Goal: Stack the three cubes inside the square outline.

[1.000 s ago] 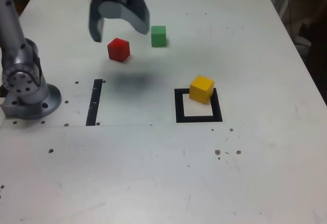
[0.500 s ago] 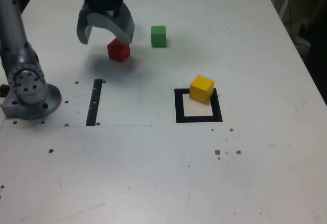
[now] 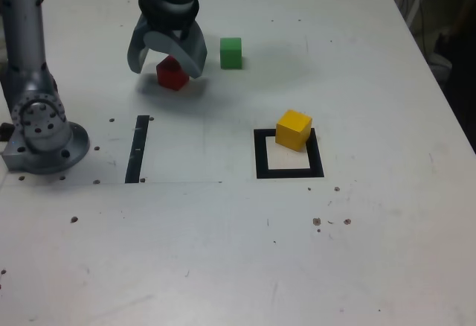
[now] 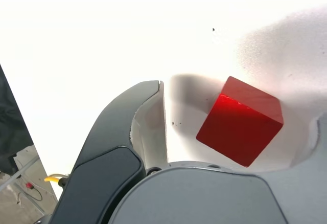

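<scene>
My fingertips are down around the red cube, so my gripper closes next. Closing now would hold the cube.
My gripper hangs open low over the table at the back of the exterior view's left. The red cube sits between its two fingers. In the wrist view the red cube rests on the table, turned at an angle, with a gap to each finger of the gripper. The green cube stands just to the exterior view's right of the gripper. The yellow cube lies on the far right corner of the square outline, overlapping its black border.
The arm's grey base stands at the exterior view's left edge. A narrow black strip lies between the base and the outline. The table's right edge borders dark clutter.
The gripper has come down and shifted toward the exterior view's right, so its fingers now straddle the red cube. The cubes have not moved.
</scene>
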